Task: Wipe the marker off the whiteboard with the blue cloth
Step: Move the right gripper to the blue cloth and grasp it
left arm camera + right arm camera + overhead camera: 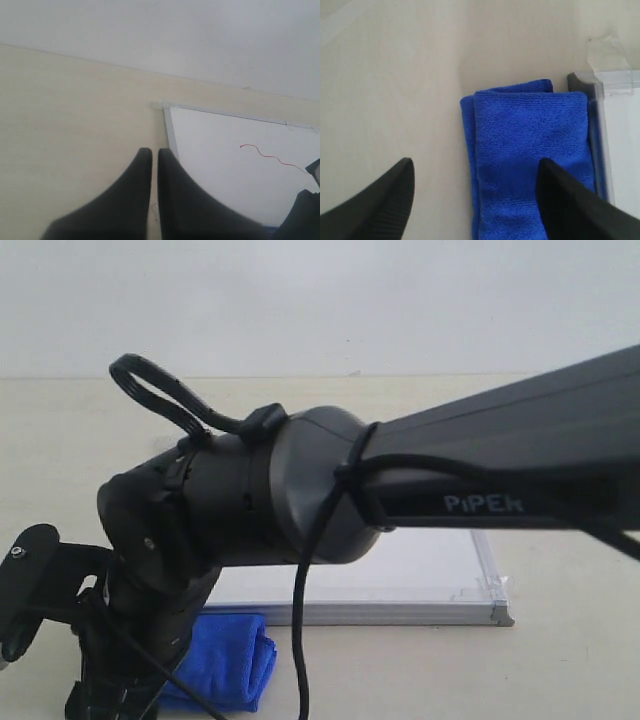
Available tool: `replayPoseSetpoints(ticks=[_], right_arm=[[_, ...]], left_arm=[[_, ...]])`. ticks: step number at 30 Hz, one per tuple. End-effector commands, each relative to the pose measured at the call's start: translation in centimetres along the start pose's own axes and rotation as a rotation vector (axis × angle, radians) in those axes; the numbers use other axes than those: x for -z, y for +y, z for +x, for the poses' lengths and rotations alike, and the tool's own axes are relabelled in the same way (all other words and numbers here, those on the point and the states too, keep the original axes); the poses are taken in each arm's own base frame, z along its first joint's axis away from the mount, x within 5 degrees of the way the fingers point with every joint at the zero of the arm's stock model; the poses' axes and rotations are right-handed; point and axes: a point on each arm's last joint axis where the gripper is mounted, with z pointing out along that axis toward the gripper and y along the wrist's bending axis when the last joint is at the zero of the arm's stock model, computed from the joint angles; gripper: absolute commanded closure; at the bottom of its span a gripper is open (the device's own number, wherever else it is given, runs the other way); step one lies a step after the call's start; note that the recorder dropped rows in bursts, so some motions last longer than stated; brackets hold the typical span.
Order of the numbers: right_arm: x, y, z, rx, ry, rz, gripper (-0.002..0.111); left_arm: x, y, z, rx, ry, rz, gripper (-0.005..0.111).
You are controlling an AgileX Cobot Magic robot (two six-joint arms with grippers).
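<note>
I will grab the blue cloth (476, 187) by its middle next, pinching it together across its width with my right gripper. Then the cloth can wipe the marker off the whiteboard.
The blue cloth (530, 150) lies folded on the table against the whiteboard's (622, 130) framed corner. My right gripper (476, 166) hovers open over it, one finger (395, 195) above bare table and the other finger (560, 195) above the cloth. In the exterior view the right arm (480, 470) reaches across and hides most of the whiteboard (420, 570); the blue cloth (235, 660) shows at the lower left. My left gripper (155, 152) is shut on nothing, beside the whiteboard's (225, 175) frame. The red marker line (270, 156) squiggles on the board.
Clear tape (605, 52) holds the board's corner to the pale table (395, 75). A black cable (305, 620) hangs from the right arm. A white wall (320, 300) rises behind the table. Part of the right arm (307, 205) shows dark in the left wrist view.
</note>
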Motion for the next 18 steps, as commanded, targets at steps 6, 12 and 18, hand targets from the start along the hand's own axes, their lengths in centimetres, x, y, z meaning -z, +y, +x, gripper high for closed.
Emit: replayPoseSetpoints(ticks=[6, 12, 18], right_arm=[[-1.06, -1.2, 0.76, -0.027, 0.068, 0.102, 0.046], [-1.01, -1.5, 0.94, -0.06, 0.086, 0.137, 0.046], [-1.24, -1.49, 1.04, -0.068, 0.091, 0.135, 0.046]], left_arm=[[-0.01, 0.05, 0.11, -0.003, -0.001, -0.004, 0.102], [-0.01, 0.05, 0.11, -0.003, -0.001, -0.004, 0.102], [-0.01, 0.05, 0.11, -0.003, -0.001, -0.004, 0.102]])
